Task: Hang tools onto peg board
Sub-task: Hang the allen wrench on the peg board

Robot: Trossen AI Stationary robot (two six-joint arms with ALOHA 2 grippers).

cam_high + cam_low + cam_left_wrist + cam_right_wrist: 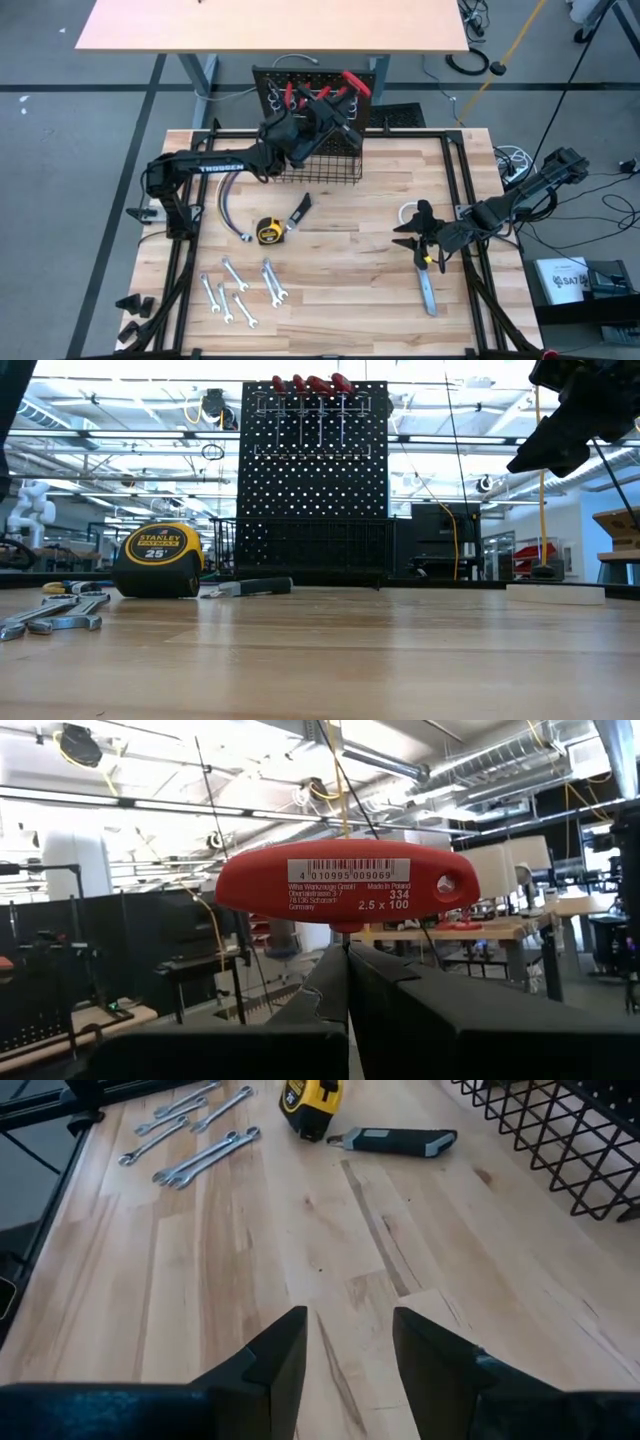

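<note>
The red T-handle tool [357,83] [345,885] sits higher than the handles in the ring holders, so my left gripper needs to keep holding the tool until the tool is lower.
My left gripper [337,110] reaches over the top of the black peg board [313,470] and is shut on a red T-handle tool [345,885]. The tool also shows in the high view [355,82]. Several other red-handled tools [310,382] hang by their handles in the ring holders along the board's top. My right gripper [347,1350] is open and empty above the table's right part [415,238]. The yellow tape measure [268,230], the black-handled knife [300,211], the silver wrenches [242,288], the grey bar [428,292] and the white tape roll [408,212] lie on the table. My left gripper pinches the tool's thin shaft [347,940] between its two shut fingers, just below the red handle. The fingers hide the rest of the shaft. The handle [300,885] lies level, crosswise beyond the fingertips. The tool is lifted clear of the table, up by the board's top.
A black wire basket [325,165] stands at the peg board's base. A bundle of wires [228,208] lies left of the tape measure. Bare wood stretches across the table's middle [350,270]. A tan tabletop [270,25] stands beyond the board.
</note>
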